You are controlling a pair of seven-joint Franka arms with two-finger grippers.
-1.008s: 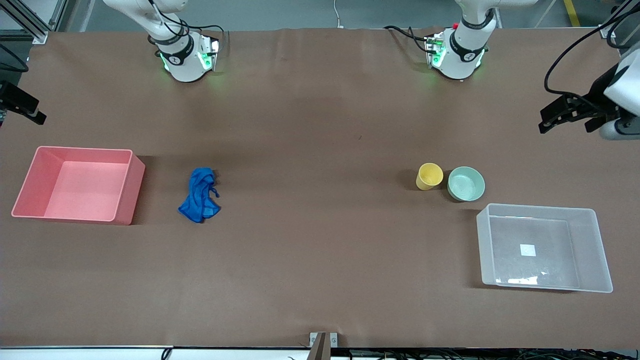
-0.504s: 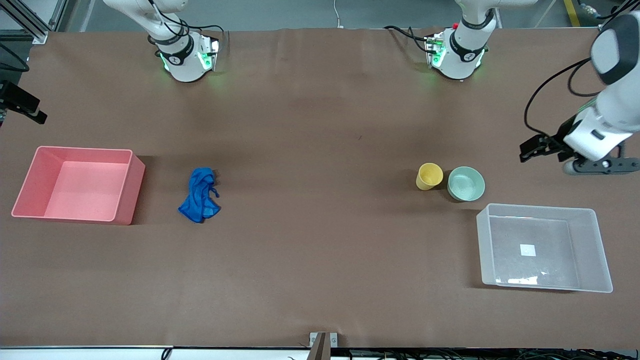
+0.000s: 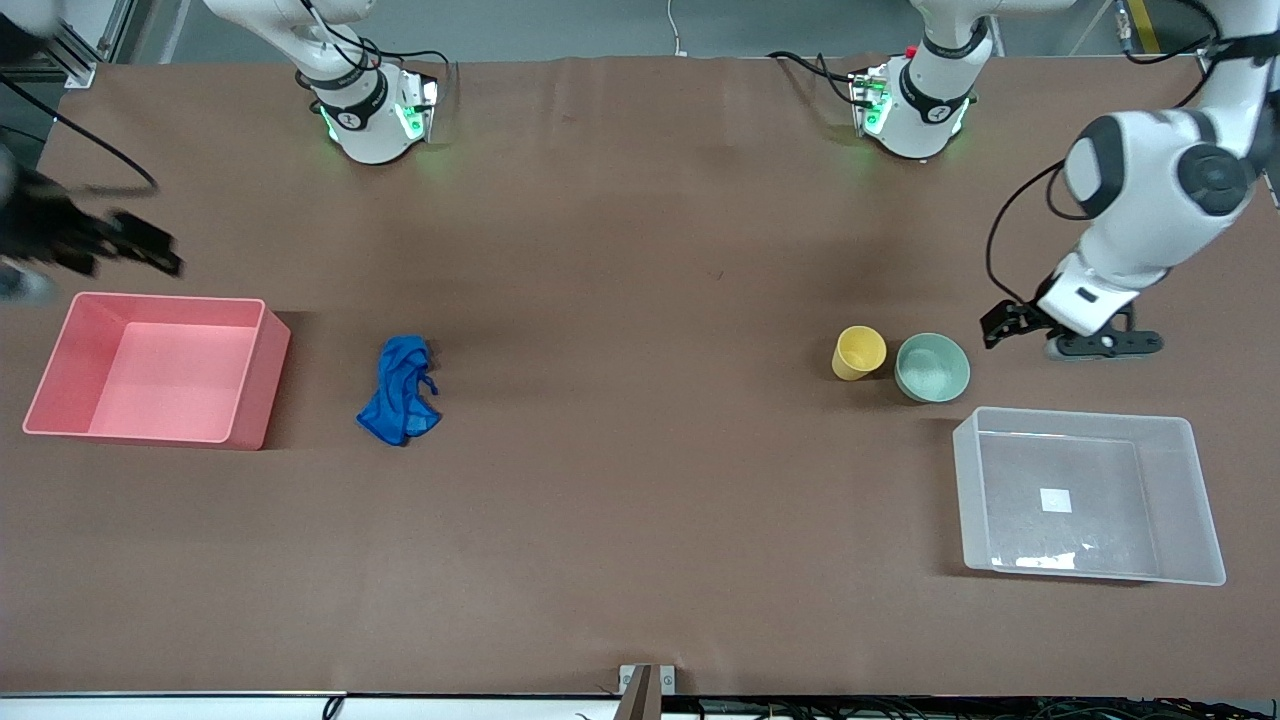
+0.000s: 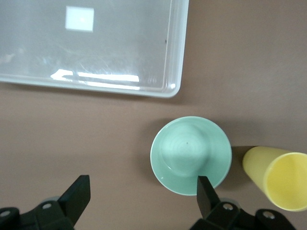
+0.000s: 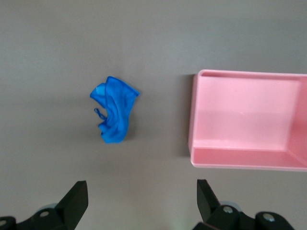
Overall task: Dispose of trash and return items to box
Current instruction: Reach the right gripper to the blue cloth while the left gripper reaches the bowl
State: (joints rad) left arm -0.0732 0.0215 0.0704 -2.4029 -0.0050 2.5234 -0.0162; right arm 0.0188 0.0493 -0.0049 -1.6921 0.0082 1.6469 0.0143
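Note:
My right gripper grabs the bunched folds of the blue rag (image 3: 400, 392) next, to put the trash in the pink bin.
The blue rag (image 3: 400, 392) lies crumpled on the table beside the pink bin (image 3: 262, 380). It also shows in the right wrist view (image 5: 114, 115). The yellow cup (image 3: 858, 352) and the mint bowl (image 3: 932, 367) stand side by side, farther from the front camera than the clear box (image 3: 1090, 470). My left gripper (image 3: 1003, 325) is open and empty, over the table beside the bowl. In the left wrist view my left gripper (image 4: 143, 196) is open, with the bowl (image 4: 191, 155) by one finger, plus the cup (image 4: 278, 177) and the box (image 4: 120, 52). My right gripper (image 3: 150, 255) is open and empty above the table by the pink bin, and the right wrist view (image 5: 142, 199) shows it open.
The pink bin (image 5: 249, 120) is empty. The clear box holds only a white sticker (image 3: 1056, 500) on its bottom. Brown table cover spreads between the rag and the cup. The two arm bases (image 3: 370, 110) (image 3: 915, 105) stand along the table's back edge.
My left arm has swung in from the table's end, bringing its gripper close to the bowl. My right gripper has moved in from the table's edge toward the pink bin. The objects have not moved.

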